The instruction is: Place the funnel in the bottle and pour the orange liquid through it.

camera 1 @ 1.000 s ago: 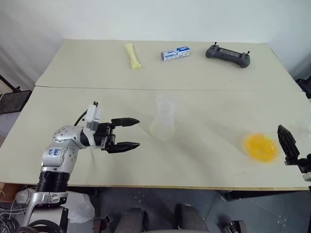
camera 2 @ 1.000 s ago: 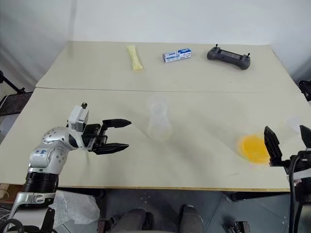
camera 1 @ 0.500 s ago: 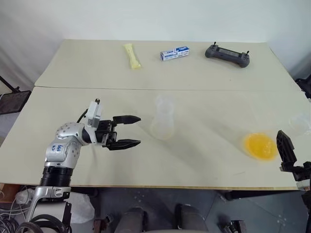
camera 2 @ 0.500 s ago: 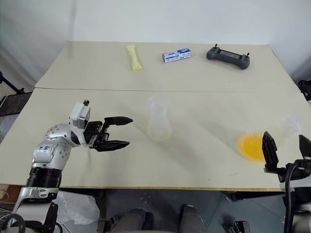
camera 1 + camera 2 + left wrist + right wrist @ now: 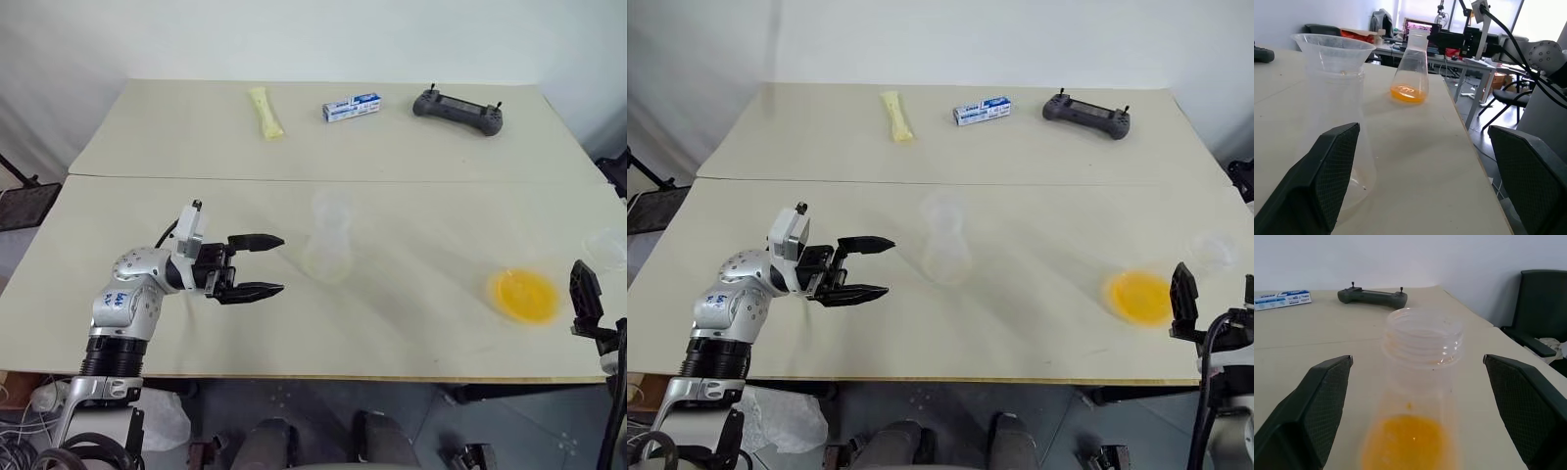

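My right fingers would miss the flask's neck now; they stop short and should move toward it first.
At the table's middle stands the clear bottle, with the clear funnel sitting in its neck. My left gripper is open and level, pointing at the bottle from a short gap to its left. The orange liquid lies in the base of a second clear flask at the right, whose rim shows faintly. My right gripper is open just in front of that flask. Its fingers stand wide on either side of the neck and touch nothing.
At the back of the table lie a pale yellow packet, a blue-and-white box and a dark handheld controller. A seam runs across between the two tabletops. The right flask is near the table's front right corner.
My right gripper has drawn back from the orange flask toward the front right edge, and the flask now stands still. The left gripper has stayed open beside the bottle.
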`<state>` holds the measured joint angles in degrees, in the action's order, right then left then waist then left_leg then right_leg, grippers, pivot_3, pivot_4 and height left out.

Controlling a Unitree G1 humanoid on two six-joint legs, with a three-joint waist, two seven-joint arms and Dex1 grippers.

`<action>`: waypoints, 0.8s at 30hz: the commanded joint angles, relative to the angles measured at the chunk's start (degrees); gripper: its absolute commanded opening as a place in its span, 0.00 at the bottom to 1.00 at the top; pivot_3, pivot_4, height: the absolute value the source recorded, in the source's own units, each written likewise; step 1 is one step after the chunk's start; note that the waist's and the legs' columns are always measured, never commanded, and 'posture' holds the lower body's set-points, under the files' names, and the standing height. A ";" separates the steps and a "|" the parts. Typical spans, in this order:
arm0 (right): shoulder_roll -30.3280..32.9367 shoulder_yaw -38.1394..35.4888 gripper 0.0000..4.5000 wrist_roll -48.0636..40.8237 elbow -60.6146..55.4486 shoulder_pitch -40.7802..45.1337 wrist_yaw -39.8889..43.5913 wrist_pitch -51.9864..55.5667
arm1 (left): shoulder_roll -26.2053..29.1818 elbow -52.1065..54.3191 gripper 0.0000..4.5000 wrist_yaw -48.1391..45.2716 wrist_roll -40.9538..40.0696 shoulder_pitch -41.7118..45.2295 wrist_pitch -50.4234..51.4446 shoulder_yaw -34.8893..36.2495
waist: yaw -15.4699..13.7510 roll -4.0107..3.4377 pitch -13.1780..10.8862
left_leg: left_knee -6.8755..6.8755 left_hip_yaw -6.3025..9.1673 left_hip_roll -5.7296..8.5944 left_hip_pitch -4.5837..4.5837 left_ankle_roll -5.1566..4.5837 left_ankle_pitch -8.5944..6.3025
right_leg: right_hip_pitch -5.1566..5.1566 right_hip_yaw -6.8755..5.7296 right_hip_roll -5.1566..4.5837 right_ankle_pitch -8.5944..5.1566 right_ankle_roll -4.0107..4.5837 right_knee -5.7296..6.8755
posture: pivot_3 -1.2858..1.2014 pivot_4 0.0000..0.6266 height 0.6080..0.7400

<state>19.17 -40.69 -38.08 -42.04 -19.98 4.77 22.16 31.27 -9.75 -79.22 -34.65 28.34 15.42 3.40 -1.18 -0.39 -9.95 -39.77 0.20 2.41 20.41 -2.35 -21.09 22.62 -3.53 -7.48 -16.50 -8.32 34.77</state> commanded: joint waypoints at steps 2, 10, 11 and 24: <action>0.70 -0.26 1.00 1.19 0.98 1.05 0.89 -2.18 | -0.05 2.05 0.99 0.49 -0.39 -0.76 -0.44 0.90 | -0.03 0.00 0.00 | 0.00 0.00 0.00 0.00 0.00 0.00 | 0.00 0.00 0.00 0.00 0.00 0.00 | 0.52 0.24 1.00; 2.44 0.52 1.00 2.52 6.69 5.15 3.17 -2.88 | -0.14 2.35 0.99 0.96 -0.43 -1.21 -0.86 0.98 | 0.03 -0.01 -0.01 | 0.03 -0.01 0.01 0.00 0.00 0.00 | 0.00 0.00 -0.01 0.00 0.00 -0.03 | 0.52 0.24 1.00; 2.63 0.59 1.00 2.72 7.36 5.74 3.42 -2.93 | -0.15 2.40 0.99 0.99 -0.44 -1.25 -0.89 1.00 | 0.05 -0.01 -0.01 | 0.03 -0.01 0.01 0.00 0.00 0.00 | 0.00 0.00 -0.01 0.00 0.00 -0.03 | 0.52 0.24 1.00; 4.82 1.91 1.00 6.02 17.36 13.25 5.28 -3.57 | 0.85 5.51 0.99 1.95 -1.14 -3.67 -0.30 2.15 | 0.14 -0.05 -0.03 | 0.09 -0.01 0.00 0.00 0.00 0.00 | 0.00 -0.02 -0.02 0.00 0.00 -0.10 | 0.52 0.24 1.00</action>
<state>22.67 -38.39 -32.57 -24.28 -7.17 10.07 19.62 31.49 -6.45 -77.37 -34.73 25.11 15.37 4.03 -1.04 -0.44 -9.98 -39.68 0.19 2.41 20.41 -2.35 -21.08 22.61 -3.55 -7.51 -16.50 -8.32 34.67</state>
